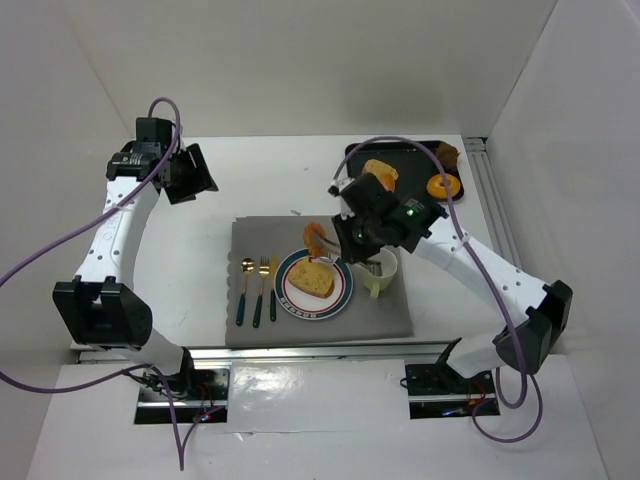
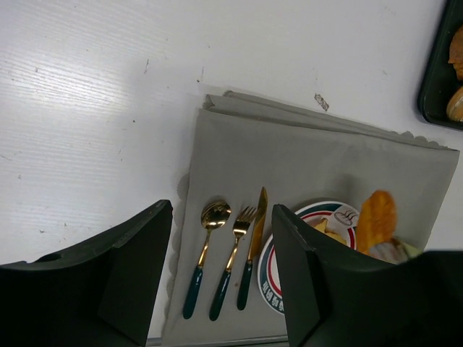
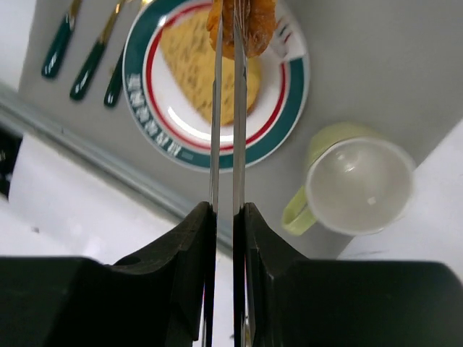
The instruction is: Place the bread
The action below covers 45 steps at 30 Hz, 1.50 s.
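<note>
The bread (image 1: 316, 237) hangs above the plate's far edge and would miss the toast's middle if released now, so my right gripper should keep hold and move about 6 cm back toward my base and about 3 cm down first, then let go over that middle.
My right gripper (image 1: 352, 232) (image 3: 225, 217) is shut on thin metal tongs (image 3: 226, 108). The tong tips pinch an orange-brown piece of bread (image 1: 316, 237) (image 3: 246, 25) just above the far edge of the round striped plate (image 1: 340, 300) (image 3: 286, 108). A yellow slice of toast (image 1: 313, 277) (image 3: 195, 65) lies on the plate. In the left wrist view the held bread (image 2: 376, 217) hangs over the plate (image 2: 269, 278). My left gripper (image 1: 190, 172) (image 2: 221, 275) is open and empty, high at the back left.
A grey placemat (image 1: 260, 235) carries the plate, a spoon, fork and knife (image 1: 258, 290) on its left, and a pale green mug (image 1: 381, 272) (image 3: 358, 184) right of the plate. A black tray (image 1: 410, 150) at the back right holds more bread and a donut (image 1: 443, 187).
</note>
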Motion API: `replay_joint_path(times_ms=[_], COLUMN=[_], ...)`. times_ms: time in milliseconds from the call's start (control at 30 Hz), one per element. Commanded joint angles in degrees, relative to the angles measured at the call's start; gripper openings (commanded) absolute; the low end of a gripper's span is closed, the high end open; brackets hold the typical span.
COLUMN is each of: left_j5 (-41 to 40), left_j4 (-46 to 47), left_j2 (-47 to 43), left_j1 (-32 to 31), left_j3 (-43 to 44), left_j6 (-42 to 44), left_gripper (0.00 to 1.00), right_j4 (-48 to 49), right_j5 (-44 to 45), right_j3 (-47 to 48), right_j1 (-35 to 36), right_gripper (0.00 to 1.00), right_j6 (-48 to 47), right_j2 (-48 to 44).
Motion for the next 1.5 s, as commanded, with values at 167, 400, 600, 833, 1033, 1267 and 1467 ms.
replay_joint_path(times_ms=[167,400,600,833,1033,1267,1467], left_j5=[1.2,1.2,1.7,1.7,2.5,2.5,2.5], left_j4=[1.4,1.4,1.4,1.4,1.9,1.9,1.3], left_j2=[-2.3,-2.8,-2.3,-2.3,-1.8,-0.4,1.4], left_j1=[0.1,0.1,0.1,0.1,0.1,0.1,0.1], left_j3=[0.1,0.6,0.7,0.7,0.7,0.7,1.8], left_j6=[-1.7,-1.7,-1.7,-1.7,-1.1,0.4,0.4], left_gripper=[0.70,0.70,0.70,0.70,0.70,0.70,0.70], right_j4=[-2.6,-5.7,-8.7,-7.5,-2.0,4.2,7.8], right_j5=[-3.6,0.1,3.1,11.3,13.7,10.2,6.5], right_j3=[-6.7,-1.5,5.2,11.9,14.3,15.8,18.1], right_j1=[9.6,10.9,10.4,-0.2,-15.3,-25.4,-28.5], right_gripper=[0.22,0.57,0.58,0.55,0.55,0.64,0.65], right_j6=[3.8,3.8,2.5,3.0,5.9,4.5,2.5], right_j2=[-1.8,0.0,1.1,1.7,7.9,15.6,22.3])
